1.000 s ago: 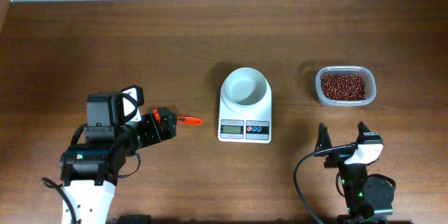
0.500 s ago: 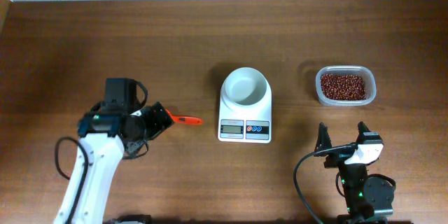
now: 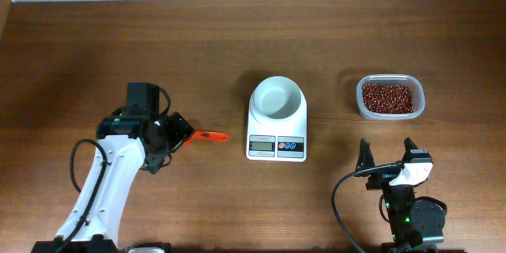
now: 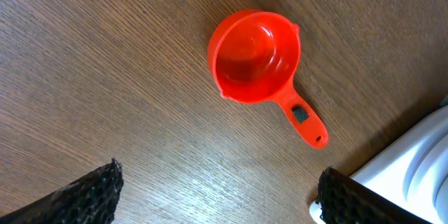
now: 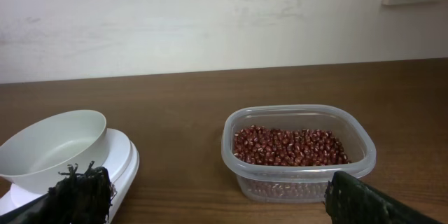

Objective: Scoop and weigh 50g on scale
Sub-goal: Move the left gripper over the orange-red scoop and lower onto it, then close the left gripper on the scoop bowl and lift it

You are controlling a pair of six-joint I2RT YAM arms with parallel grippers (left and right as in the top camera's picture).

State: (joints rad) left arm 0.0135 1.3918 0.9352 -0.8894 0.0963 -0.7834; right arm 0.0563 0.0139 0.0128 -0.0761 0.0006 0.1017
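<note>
The scoop's handle should stay free for the robot's right gripper, so the left gripper will pick up the red scoop (image 4: 255, 56) by the rim of its cup (image 4: 220, 47).
A small red scoop (image 4: 255, 56) lies on the wooden table with its cup facing up and empty; its handle (image 3: 212, 136) points toward the scale. My left gripper (image 4: 220, 196) hangs above it, open, with its fingers wide apart and touching nothing. In the overhead view the left gripper (image 3: 175, 130) covers the scoop's cup. The white scale (image 3: 277, 144) carries an empty round white bowl (image 3: 277, 97). My right gripper (image 3: 387, 152) is open near the front edge, facing the clear tub of red beans (image 5: 297, 150).
The tub of red beans (image 3: 389, 97) stands right of the scale, which shows at the left (image 5: 122, 171) in the right wrist view. A corner of the scale (image 4: 420, 175) lies close to my left gripper's right finger. A white wall rises behind the table.
My left arm has swung away from the front edge and turned its gripper down over the scoop's cup. The scoop, scale, tub and right arm have not moved.
</note>
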